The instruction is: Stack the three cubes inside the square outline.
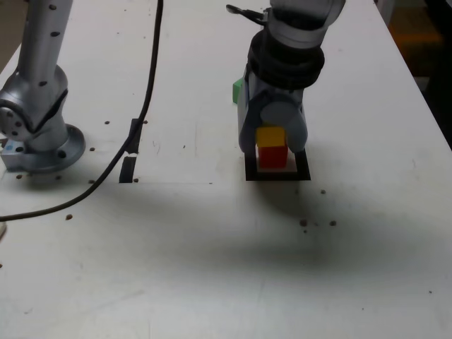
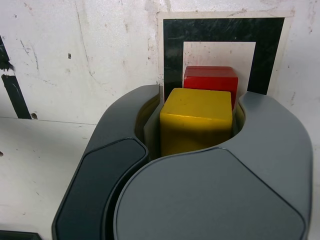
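My gripper needs to lower the yellow cube (image 1: 271,145) a little next, since it is still just above the red cube's top (image 1: 272,148), so it's too early to open.
In the exterior view my gripper (image 1: 272,138) reaches down over the square outline (image 1: 279,174) and is shut on the yellow cube (image 1: 270,135). That cube is held just above the top of the red cube (image 1: 274,157), which stands inside the outline. The green cube (image 1: 238,90) peeks out behind the gripper, on the exterior view's left of it, mostly hidden. In the wrist view the yellow cube (image 2: 196,120) is clamped between the grey jaws of the gripper (image 2: 197,107), with the red cube (image 2: 210,80) beyond it over the white centre of the outline (image 2: 220,30).
The arm's silver base (image 1: 39,134) stands at the exterior view's left, with a black cable (image 1: 145,99) trailing across the white table. Two short black tape strips (image 1: 134,131) (image 1: 128,169) lie between base and outline. The table's edge runs along the exterior view's right.
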Robot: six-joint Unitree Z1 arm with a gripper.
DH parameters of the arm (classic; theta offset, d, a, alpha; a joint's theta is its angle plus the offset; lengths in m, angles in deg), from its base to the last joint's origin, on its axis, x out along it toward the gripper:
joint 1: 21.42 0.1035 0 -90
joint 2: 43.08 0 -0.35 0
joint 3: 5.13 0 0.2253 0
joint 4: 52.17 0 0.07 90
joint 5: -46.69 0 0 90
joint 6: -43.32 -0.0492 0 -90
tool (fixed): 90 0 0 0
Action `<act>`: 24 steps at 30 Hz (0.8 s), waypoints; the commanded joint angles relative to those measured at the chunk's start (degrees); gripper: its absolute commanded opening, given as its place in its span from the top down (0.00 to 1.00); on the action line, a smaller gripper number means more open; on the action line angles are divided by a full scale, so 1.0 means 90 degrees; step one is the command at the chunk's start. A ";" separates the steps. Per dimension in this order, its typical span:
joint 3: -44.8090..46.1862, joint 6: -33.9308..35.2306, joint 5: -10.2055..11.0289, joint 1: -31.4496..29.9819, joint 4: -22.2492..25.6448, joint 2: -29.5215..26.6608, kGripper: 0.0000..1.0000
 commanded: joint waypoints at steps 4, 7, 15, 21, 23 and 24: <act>-0.0044 -0.0025 0.0017 0.0004 -0.0044 0.0019 0.85; -0.0042 -0.0037 0.0017 0.0008 -0.0087 0.0027 0.82; -0.0036 -0.0060 -0.0001 0.0009 -0.0124 0.0045 0.70; -0.0079 -0.0071 -0.0003 0.0010 -0.0031 0.0074 0.47; -0.0089 -0.0087 -0.0006 0.0011 -0.0017 0.0084 0.35; -0.0092 -0.0102 -0.0008 0.0010 -0.0014 0.0089 0.28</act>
